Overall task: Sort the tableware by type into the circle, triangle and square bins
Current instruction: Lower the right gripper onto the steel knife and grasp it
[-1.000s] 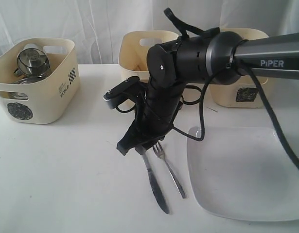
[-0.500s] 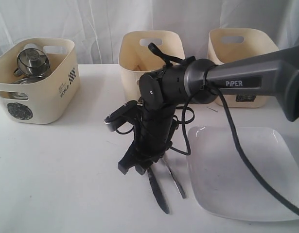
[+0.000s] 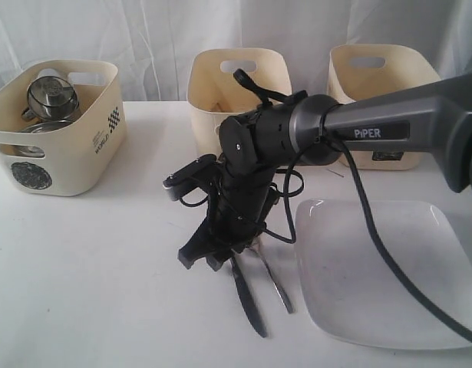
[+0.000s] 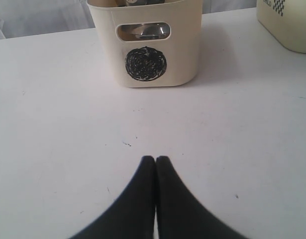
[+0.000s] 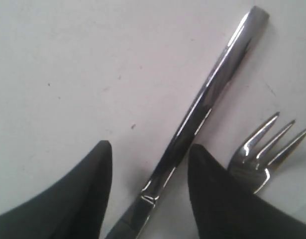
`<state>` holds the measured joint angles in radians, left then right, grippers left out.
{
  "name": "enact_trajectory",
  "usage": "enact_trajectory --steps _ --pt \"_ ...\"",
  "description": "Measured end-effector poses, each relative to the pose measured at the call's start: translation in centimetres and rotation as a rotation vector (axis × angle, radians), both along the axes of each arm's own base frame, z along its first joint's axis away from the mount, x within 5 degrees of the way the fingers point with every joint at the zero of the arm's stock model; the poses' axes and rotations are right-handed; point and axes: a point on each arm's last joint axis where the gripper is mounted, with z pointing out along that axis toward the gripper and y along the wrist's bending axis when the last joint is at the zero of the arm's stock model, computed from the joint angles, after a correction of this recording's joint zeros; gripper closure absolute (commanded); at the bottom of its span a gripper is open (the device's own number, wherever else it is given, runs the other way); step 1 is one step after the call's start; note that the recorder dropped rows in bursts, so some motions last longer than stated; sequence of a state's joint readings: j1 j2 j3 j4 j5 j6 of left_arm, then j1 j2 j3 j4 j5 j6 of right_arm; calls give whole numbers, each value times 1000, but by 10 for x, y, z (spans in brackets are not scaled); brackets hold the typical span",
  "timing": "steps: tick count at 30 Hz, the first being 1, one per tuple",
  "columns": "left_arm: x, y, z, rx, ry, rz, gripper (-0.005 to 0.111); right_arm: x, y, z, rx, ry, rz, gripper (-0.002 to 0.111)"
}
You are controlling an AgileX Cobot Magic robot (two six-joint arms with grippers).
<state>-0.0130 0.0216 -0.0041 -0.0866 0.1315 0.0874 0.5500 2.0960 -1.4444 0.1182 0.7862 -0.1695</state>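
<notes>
The steel knife (image 3: 248, 297) is just below my right gripper's open fingers, which are still slightly too high to reach down on both sides of it. My fingers would close above it if I closed now.
My right gripper (image 3: 203, 259) reaches across to the table's middle, tips down over the steel knife (image 3: 248, 297). In the right wrist view the gripper (image 5: 150, 147) is open, one finger on each side of the knife (image 5: 202, 112), not touching it. The steel fork (image 5: 267, 149) lies just beyond one finger, and beside the knife (image 3: 275, 282) in the exterior view. The large white square plate (image 3: 389, 276) lies to the right. A steel mug (image 3: 51, 92) sits in the circle bin (image 3: 63, 165). My left gripper (image 4: 155, 159) is shut and empty, facing the circle bin (image 4: 148, 64). Spoon, chopsticks and bowls are hidden.
Two more cream bins stand at the back, the middle bin (image 3: 239, 80) partly behind my right arm and the right bin (image 3: 385, 92) behind the plate. A corner of another bin (image 4: 287, 25) shows in the left wrist view. A white curtain hangs behind the table.
My right arm has come down and slightly left, bringing its open gripper from above the cutlery to the knife on the table. The knife and fork have not moved.
</notes>
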Motion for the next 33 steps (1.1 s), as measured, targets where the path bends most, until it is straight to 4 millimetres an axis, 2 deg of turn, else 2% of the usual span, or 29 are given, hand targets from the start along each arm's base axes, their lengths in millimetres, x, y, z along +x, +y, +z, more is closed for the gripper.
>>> enact_trajectory --steps 8,10,17,26,33 --pt "0 0 0 0 0 0 107 1 0 -8 -3 19 -34 65" --pt "0 0 0 0 0 0 107 1 0 -8 -4 18 -36 72" --pt "0 0 0 0 0 0 107 2 0 -10 -12 26 -58 107" --pt "0 0 0 0 0 0 107 0 8 -8 135 28 -181 108" --pt "0 0 0 0 0 0 107 -27 -10 -11 223 21 -305 108"
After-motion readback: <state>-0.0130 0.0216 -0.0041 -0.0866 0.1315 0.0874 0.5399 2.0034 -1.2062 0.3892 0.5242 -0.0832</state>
